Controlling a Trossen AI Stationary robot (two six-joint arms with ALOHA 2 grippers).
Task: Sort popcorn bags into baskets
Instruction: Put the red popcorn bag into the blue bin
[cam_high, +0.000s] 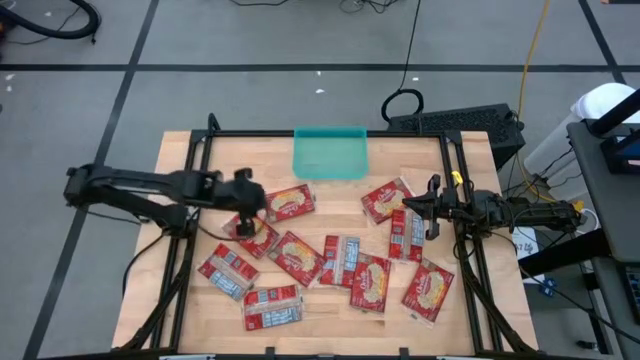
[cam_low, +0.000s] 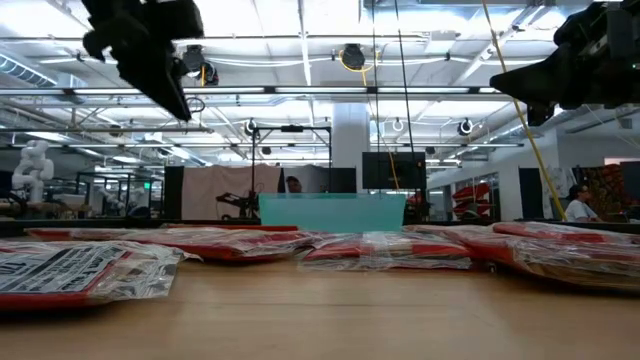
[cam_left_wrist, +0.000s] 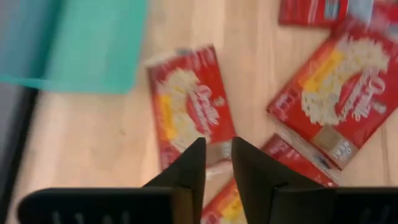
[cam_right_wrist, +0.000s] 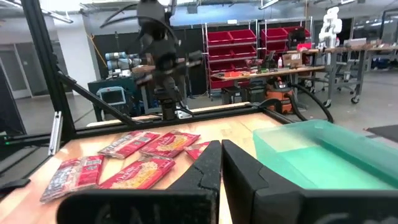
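My left gripper picks up the bag by its short end (cam_high: 272, 210) (cam_left_wrist: 217, 150) next, to sort the popcorn bag into the teal basket.
Several red popcorn bags, such as one bag (cam_high: 290, 203) and another (cam_high: 428, 290), lie flat and scattered on the wooden table, some overlapping. The teal basket (cam_high: 330, 153) stands at the far edge, near the middle, with nothing showing in it. My left gripper (cam_high: 258, 205) hangs high over the table's left half and slants down over the near end of a bag (cam_left_wrist: 189, 102) beside the basket (cam_left_wrist: 74, 43). Its fingers (cam_left_wrist: 189, 165) stand a little apart with nothing between them. My right gripper (cam_high: 408, 205) waits shut and level above the table's right side.
A black frame (cam_high: 200, 150) runs around the table. Bare wood lies to the left and right of the basket and along the near edge. In the right wrist view my left arm (cam_right_wrist: 161, 56) stands beyond the bags.
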